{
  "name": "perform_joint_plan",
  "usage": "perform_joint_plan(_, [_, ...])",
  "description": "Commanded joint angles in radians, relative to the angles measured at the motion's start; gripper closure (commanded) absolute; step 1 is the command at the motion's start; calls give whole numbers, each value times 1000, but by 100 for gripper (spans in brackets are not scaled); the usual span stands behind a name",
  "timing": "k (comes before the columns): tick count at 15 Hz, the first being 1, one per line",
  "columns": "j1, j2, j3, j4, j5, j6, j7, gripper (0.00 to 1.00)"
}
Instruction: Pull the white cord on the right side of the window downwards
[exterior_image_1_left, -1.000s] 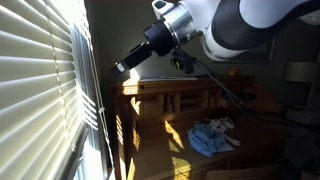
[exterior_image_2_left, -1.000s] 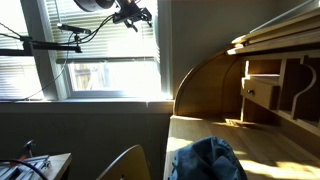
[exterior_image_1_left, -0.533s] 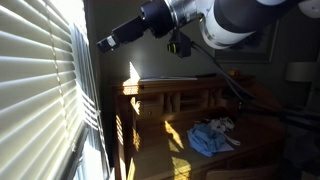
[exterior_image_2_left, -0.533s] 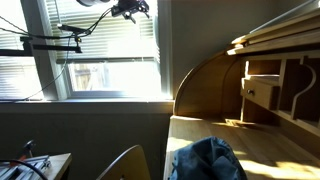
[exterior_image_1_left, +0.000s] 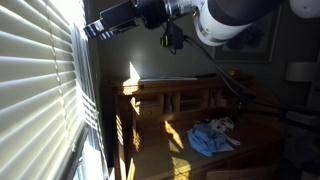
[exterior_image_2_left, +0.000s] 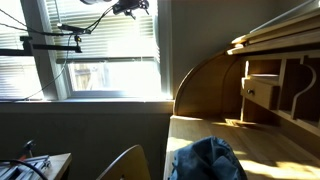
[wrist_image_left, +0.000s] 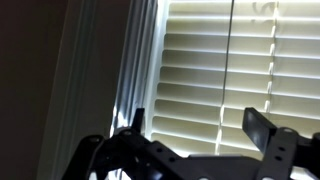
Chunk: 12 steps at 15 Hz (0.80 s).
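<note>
I will next grab the white cord with my gripper, high on its hanging length near the top edge of the blinds, for a long pull along the window (exterior_image_1_left: 35, 80).
The window (exterior_image_1_left: 35, 80) with white slat blinds fills the left of an exterior view. It also shows in the other views (exterior_image_2_left: 100, 50) (wrist_image_left: 225, 70). My gripper (exterior_image_1_left: 95, 28) is high up, close to the blinds' top edge, and sits near the top of the pane (exterior_image_2_left: 128, 8). In the wrist view the gripper (wrist_image_left: 198, 125) is open, with slats and a thin cord showing between its two dark fingers. Thin pale vertical strands (wrist_image_left: 150, 60) run between the dark frame and the blinds. I cannot tell which is the white cord.
A wooden roll-top desk (exterior_image_2_left: 260, 80) stands by the window and also shows from the other side (exterior_image_1_left: 180, 100). A blue cloth (exterior_image_1_left: 208, 138) lies on it (exterior_image_2_left: 208, 160). Black cables (exterior_image_2_left: 50, 45) cross in front of the window.
The gripper has risen and moved closer to the top of the blinds. It has stayed open. Nothing else has moved.
</note>
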Motion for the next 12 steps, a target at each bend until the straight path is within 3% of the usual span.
perform_joint_plan(1, [24, 58, 1, 59, -49, 32, 22, 0])
perform_joint_plan(12, [63, 84, -13, 99, -82, 76, 22, 0])
